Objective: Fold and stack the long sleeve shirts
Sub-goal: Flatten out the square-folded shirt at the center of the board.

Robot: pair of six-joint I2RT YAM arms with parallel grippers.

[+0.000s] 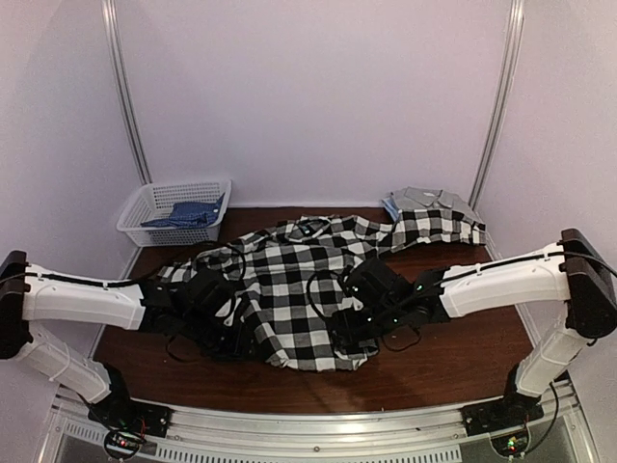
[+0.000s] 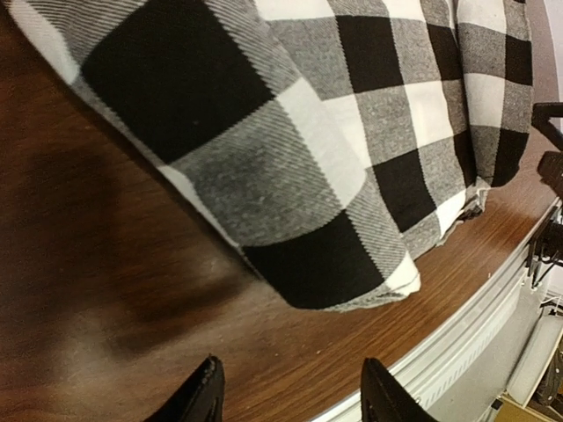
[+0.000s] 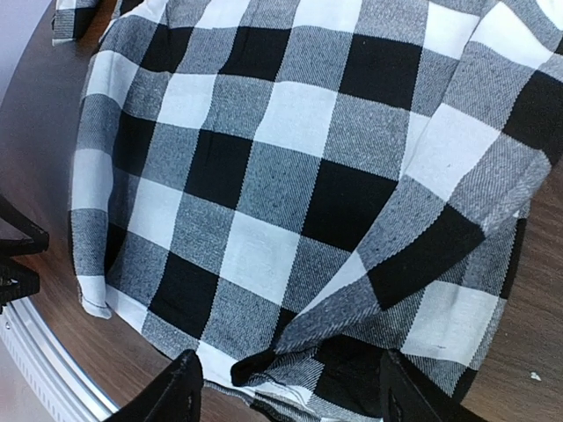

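Observation:
It isn't time to close on the folded edge of the shirt's rumpled hem [image 1: 348, 359] [image 3: 290, 374] yet: the fingers are above the edge of the hem, so my right gripper needs to first lower its open fingers.
A large black-and-white checked long sleeve shirt [image 1: 289, 280] lies spread across the middle of the table, one sleeve reaching to the back right. My left gripper [image 1: 220, 309] sits at its left side, my right gripper [image 1: 352, 318] on its lower right part. In the left wrist view the left gripper [image 2: 290, 397] is open over bare wood, a folded corner of the shirt [image 2: 352, 281] just ahead of the fingertips. In the right wrist view the right gripper [image 3: 295, 394] is open, with the shirt's rumpled hem [image 3: 290, 374] lying between its fingers [image 3: 180, 391].
A white basket [image 1: 145, 204] at the back left holds a blue shirt [image 1: 185, 214]. A folded grey shirt [image 1: 429, 200] on a light blue one [image 1: 389, 206] lies at the back right, under the checked sleeve's end. The table's metal front rail [image 2: 475, 325] is close to the left gripper.

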